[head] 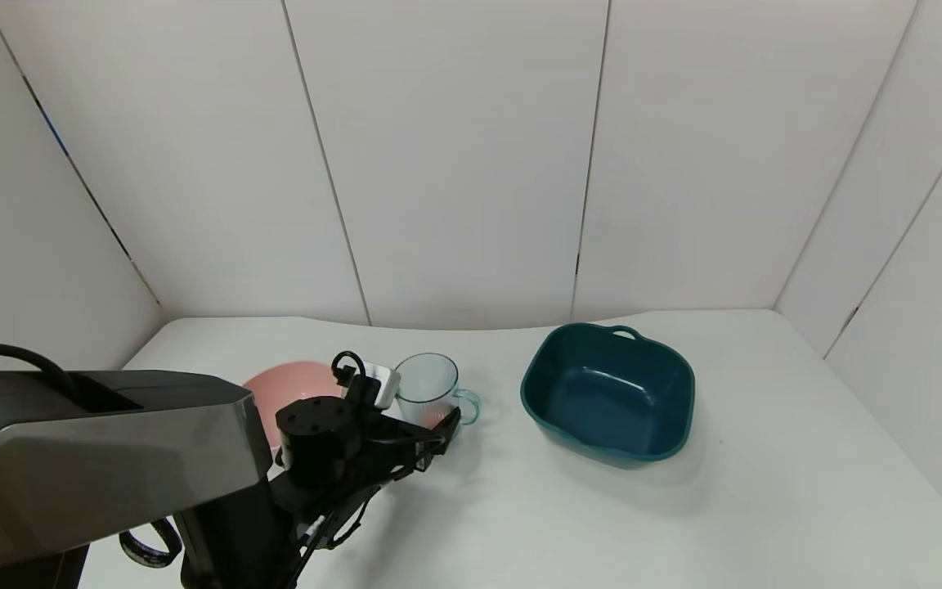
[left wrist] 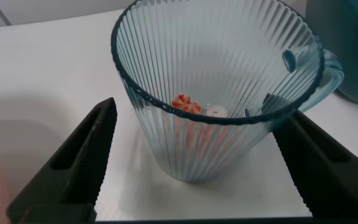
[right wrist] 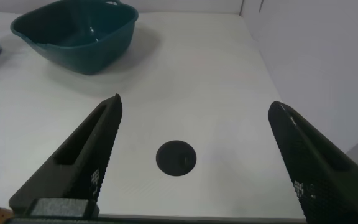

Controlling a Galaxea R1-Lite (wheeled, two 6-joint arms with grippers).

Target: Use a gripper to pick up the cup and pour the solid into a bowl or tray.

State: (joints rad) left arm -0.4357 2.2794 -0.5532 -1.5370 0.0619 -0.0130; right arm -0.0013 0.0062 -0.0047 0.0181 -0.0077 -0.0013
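The open fingers reach just the near side of the cup's ribbed body, so it is too early to close on the cup. My left gripper moves forward first.
The ribbed pale-blue cup [head: 426, 383] stands upright on the white table, just right of the pink bowl [head: 291, 383]. My left gripper [head: 432, 419] is open with one finger on each side of the cup's lower part. In the left wrist view the cup [left wrist: 197, 149] fills the space between the fingers [left wrist: 86, 155]. There is a small gap on one side, and the other finger is close by the handle. The solid [left wrist: 188, 104], red-and-white and white ring pieces, lies in the bottom of the cup. My right gripper [right wrist: 196, 106] is open and empty over bare table, outside the head view.
A dark teal basin [head: 602, 446] with a handle stands to the right of the cup and also shows in the right wrist view [right wrist: 73, 31]. A round black hole [right wrist: 176, 157] sits in the table under the right gripper. White walls enclose the table's back and sides.
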